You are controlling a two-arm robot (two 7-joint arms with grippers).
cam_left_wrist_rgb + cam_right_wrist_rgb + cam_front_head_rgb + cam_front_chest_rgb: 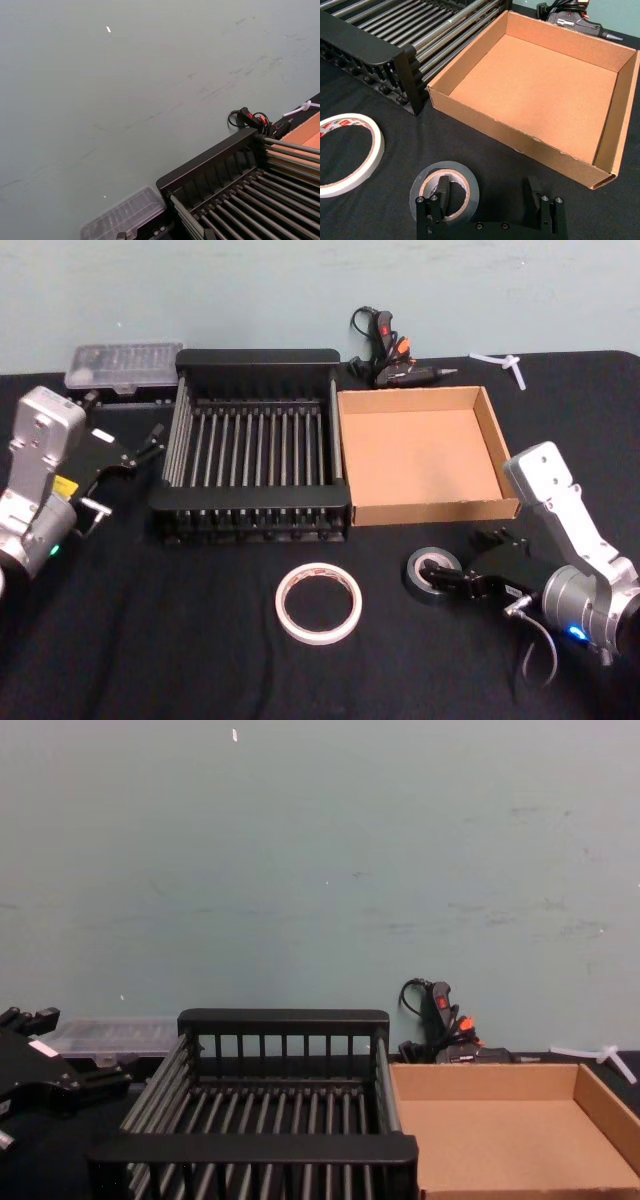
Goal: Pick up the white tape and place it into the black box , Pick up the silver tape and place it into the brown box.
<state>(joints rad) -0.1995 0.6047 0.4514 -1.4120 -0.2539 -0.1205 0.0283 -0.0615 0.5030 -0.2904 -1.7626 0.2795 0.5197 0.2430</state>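
Next, my right gripper grabs the silver tape (445, 192) by its ring's side (472, 190), to set the silver tape into the brown box.
The silver tape (432, 573) (445, 192) lies flat on the black cloth, just in front of the brown box (420, 510) (520, 140). My right gripper (470, 562) (487, 195) is open and low at the roll. One finger is over the roll's centre hole and the other is outside its rim. The white tape (318, 602) (350, 150) lies flat to the silver roll's left, in front of the black box (250, 505) (280, 1020). Left of the black box, my left gripper (148, 445) (100, 1078) hovers open, holding nothing.
A clear plastic case (122, 365) (122, 217) sits behind the black box's left corner. A glue gun (385, 352) (570, 17) lies behind the brown box, and a white plastic piece (505, 365) is at the back right. The teal wall bounds the table's far edge.
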